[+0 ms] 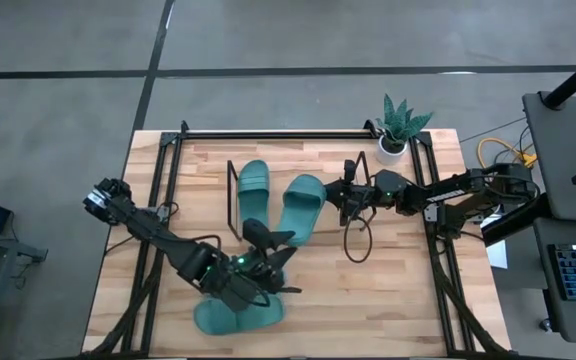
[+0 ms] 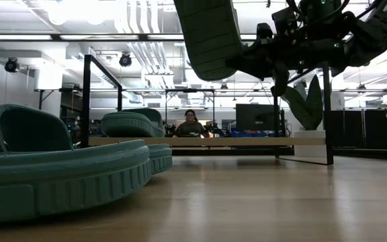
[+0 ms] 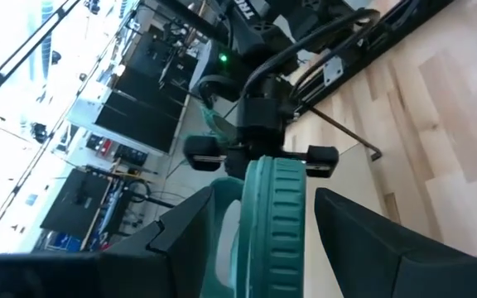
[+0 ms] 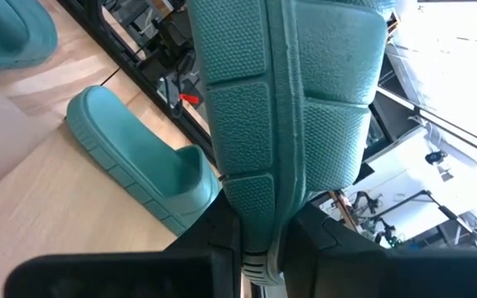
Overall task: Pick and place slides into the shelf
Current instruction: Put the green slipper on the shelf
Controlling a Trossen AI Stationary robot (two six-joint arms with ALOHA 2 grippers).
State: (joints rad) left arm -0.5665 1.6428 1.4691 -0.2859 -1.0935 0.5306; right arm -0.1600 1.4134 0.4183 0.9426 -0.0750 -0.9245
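Observation:
The robot's left gripper needs to set the teal slide on the shelf beside the other one, so it should next take hold of the slide by its sole's heel end point(image 1: 291, 237) point(image 3: 277, 223).
One teal slide point(image 1: 303, 205) is in the air over the table's middle, tilted, its treaded underside point(image 4: 288, 108) toward the right wrist camera. My right gripper point(image 1: 340, 192) is shut on its far end. My left gripper point(image 1: 276, 240) is open at the slide's near end; its fingers point(image 3: 189, 228) stand on either side of the sole's ribbed edge point(image 3: 276, 215). Whether they touch it I cannot tell. Another slide point(image 1: 253, 183) lies on the shelf point(image 2: 213, 141). Two more slides point(image 2: 46, 168) rest on their soles near the table's front edge point(image 1: 238, 315). My right gripper pinches the raised slide's narrow far end point(image 4: 255, 236) between its two fingers. It comes about level from the table's right side, across the slide's length. The slide point(image 2: 210, 37) is lifted clear and slants upward from the fingers.
A potted plant point(image 1: 400, 125) stands at the table's far right corner. Black frame rails point(image 1: 163, 190) run along both sides and the far edge. A dark cable loop point(image 1: 356, 240) hangs below the right arm. Bare wood shows at the near right point(image 1: 388, 300).

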